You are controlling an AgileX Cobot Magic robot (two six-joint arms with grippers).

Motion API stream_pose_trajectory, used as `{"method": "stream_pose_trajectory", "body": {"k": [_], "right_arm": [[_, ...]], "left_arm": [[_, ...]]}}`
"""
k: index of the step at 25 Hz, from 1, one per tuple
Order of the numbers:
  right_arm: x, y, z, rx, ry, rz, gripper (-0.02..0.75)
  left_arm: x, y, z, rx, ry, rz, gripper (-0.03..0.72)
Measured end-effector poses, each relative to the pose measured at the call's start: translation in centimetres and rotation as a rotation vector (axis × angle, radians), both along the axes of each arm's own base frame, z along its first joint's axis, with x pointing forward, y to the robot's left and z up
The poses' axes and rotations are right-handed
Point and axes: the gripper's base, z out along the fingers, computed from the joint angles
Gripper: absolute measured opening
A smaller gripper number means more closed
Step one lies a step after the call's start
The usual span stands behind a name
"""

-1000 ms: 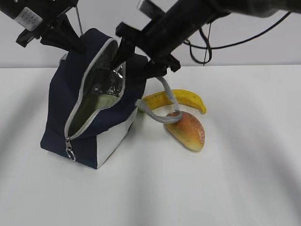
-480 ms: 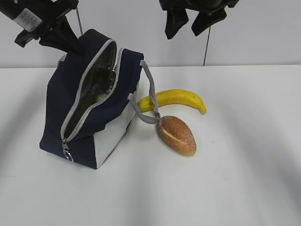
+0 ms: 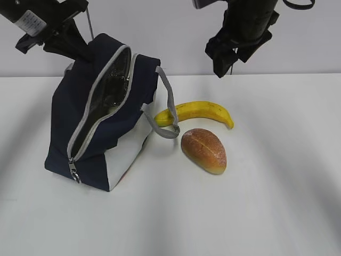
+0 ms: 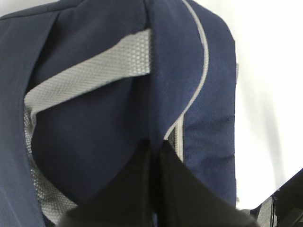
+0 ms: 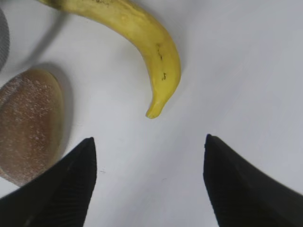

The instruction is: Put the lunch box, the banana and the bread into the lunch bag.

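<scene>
My right gripper grabs the banana by the half away from the bag next, since the bag's grey strap [image 3: 171, 114] droops close over the banana's other end.
The navy lunch bag [image 3: 101, 133] stands on the left with its zipper open and its silvery lining showing. My left gripper [image 3: 79, 47] is shut on the bag's top rear edge; in the left wrist view its jaws [image 4: 154, 144] pinch the navy fabric of the lunch bag [image 4: 94, 123]. The banana [image 3: 197, 113] lies right of the bag, with the bread [image 3: 203, 150] in front of it. My right gripper [image 3: 226, 61] hangs open above the banana. In the right wrist view it [image 5: 149, 139] is empty, near the tip of the banana [image 5: 142, 38] and right of the bread [image 5: 28, 123]. The lunch box is out of view.
A grey strap handle [image 3: 169, 106] of the bag droops toward the banana's left end. The white table [image 3: 277, 186] runs to the right and front. A pale wall stands close behind the bag and both arms.
My right gripper has come out of the bag's opening and swung up and right, over the banana. The grey strap fell off the bread, which rocked on the table. The left gripper held still.
</scene>
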Motion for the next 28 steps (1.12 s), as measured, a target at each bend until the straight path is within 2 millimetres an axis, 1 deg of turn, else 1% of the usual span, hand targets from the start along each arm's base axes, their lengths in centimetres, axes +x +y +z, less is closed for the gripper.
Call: {"method": "stream_pose_trajectory", "body": {"k": [7,10,14,19,22,25,27,28], "right_arm": [[1.7,0.0,-4.6,-0.127,0.086,0.129,0.523],[2.5,0.0,-6.0,-0.166,0.07,0.167,0.523],[3.4,0.3,-7.5,-0.168,0.047,0.194,0.523],[4.2,0.2,-9.3,-0.077,0.07,0.209,0.523],[4.9,-1.3,-10.4,-0.011,0.095,0.205,0.523],[5.6,-3.2,-11.2,0.048,0.113,0.202,0.523],[6.0,-3.9,-11.3,0.05,0.105,0.2,0.523],[6.2,-4.0,-11.3,0.052,0.097,0.206,0.523]], "left_arm": [[0.0,0.0,0.0,0.004,0.0,0.001,-0.001],[0.0,0.1,-0.1,0.02,-0.002,0.0,-0.001],[0.0,0.2,-0.1,0.027,-0.002,0.0,-0.001],[0.0,0.3,-0.2,0.037,-0.003,0.0,-0.001],[0.0,0.3,-0.2,0.044,-0.004,0.0,-0.001],[0.0,0.3,-0.2,0.045,-0.004,-0.001,-0.001],[0.0,0.3,-0.2,0.045,-0.004,-0.001,-0.001],[0.0,0.3,-0.2,0.045,-0.004,-0.001,-0.001]]}}
